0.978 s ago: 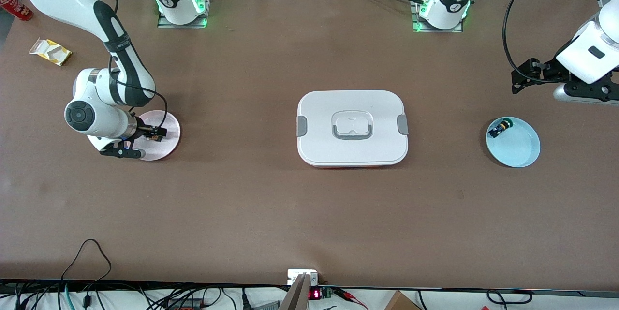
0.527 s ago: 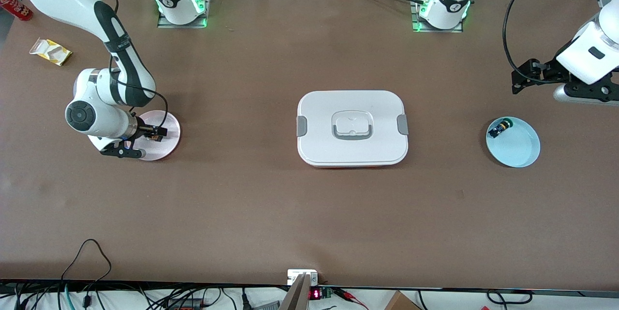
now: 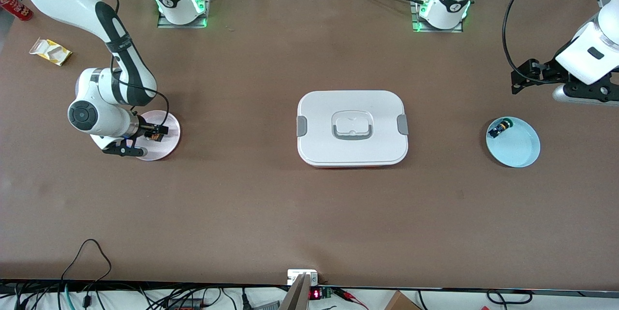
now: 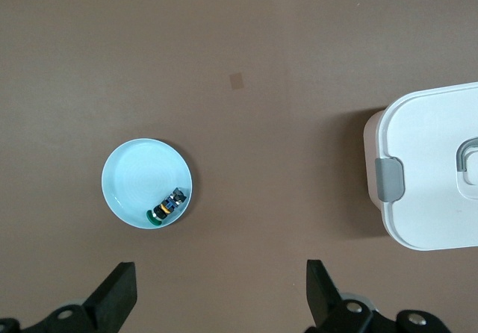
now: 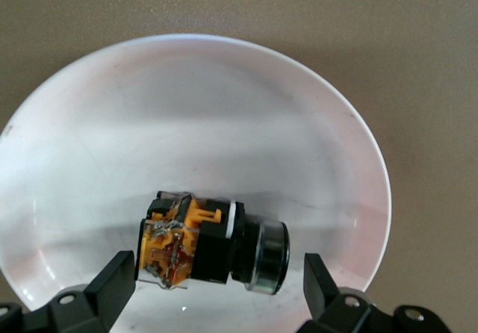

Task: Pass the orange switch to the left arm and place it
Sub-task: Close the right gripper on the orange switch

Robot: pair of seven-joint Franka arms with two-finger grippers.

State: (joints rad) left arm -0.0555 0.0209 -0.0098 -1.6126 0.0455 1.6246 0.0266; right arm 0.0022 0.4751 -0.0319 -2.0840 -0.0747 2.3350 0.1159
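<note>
My right gripper's fingers are low beside the orange switch (image 3: 154, 137) (image 5: 213, 247), so it is now time to close on it.
The orange switch (image 3: 154, 137) lies on its side on a pink plate (image 3: 167, 148) toward the right arm's end of the table. In the right wrist view the switch (image 5: 213, 247) shows an orange body and a black cylinder, resting on the plate (image 5: 224, 72). My right gripper (image 3: 147, 140) is low over the plate, open, with one finger at each side of the switch (image 5: 218, 281) and not touching it. The white box (image 3: 352, 128) sits at the table's middle and also shows in the left wrist view (image 4: 433, 169). My left gripper (image 3: 520, 78) hangs open and empty (image 4: 220, 281) over bare table near a blue bowl.
The light blue bowl (image 3: 520, 150) holds a small blue-black switch (image 3: 499, 128) and stands toward the left arm's end; both show in the left wrist view (image 4: 134, 184). A yellow packet (image 3: 50, 51) and a red can (image 3: 14, 4) lie at the right arm's end.
My right arm's wrist has shifted slightly over the pink plate. The switch, the box and the left arm have not visibly moved.
</note>
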